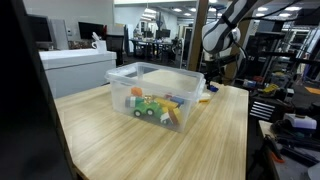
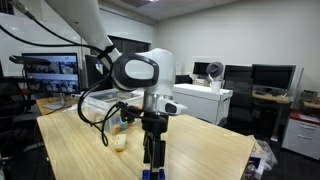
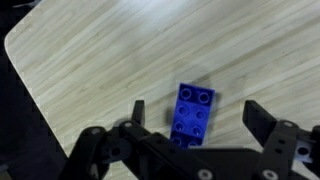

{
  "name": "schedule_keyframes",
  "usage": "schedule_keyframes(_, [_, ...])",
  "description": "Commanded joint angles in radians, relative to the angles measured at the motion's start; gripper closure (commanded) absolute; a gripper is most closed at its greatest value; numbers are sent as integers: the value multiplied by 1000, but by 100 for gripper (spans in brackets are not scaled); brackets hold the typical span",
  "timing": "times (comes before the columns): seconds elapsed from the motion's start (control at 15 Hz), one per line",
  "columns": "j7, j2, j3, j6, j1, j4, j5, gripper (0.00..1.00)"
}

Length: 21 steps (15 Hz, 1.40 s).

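My fingers are still above the studded top of the blue brick, so it is too early to close. My gripper lowers next, then closes on the brick.
A blue studded brick (image 3: pixel 192 113) lies flat on the light wooden table (image 3: pixel 100 60), seen in the wrist view. My gripper (image 3: pixel 197 108) hangs just above it, open, with one black finger on each side and neither touching it. In both exterior views the gripper (image 1: pixel 213 76) (image 2: pixel 152 158) points straight down near a table edge. The brick (image 2: pixel 150 175) shows as a blue patch at the bottom of an exterior view.
A clear plastic bin (image 1: pixel 120 78) with several coloured toys (image 1: pixel 152 107) stands mid-table beside the arm. A small yellow piece (image 2: pixel 119 142) lies on the table near the gripper. The table's rounded corner (image 3: pixel 12 42) is close by. Office desks and monitors (image 2: pixel 262 78) stand around.
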Motion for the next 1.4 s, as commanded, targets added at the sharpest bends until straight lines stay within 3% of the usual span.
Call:
schedule_keyframes(0.0, [53,96,2,12,-7,73,9,0])
schedule_keyframes(0.07, [59,117,3,8,-8,91,13,0])
schedule_keyframes(0.13, [54,121,4,0,-7,99,15,25])
schedule_keyframes(0.27, [61,118,0,-7,2,98,3,33])
schedule_keyframes(0.73, [46,54,-10,-35,18,47,-26,81])
schedule_keyframes(1.0, [37,-24,9,-51,16,67,8,86])
schedule_keyframes(1.33, [-15,-218,138,-38,62,74,155,87])
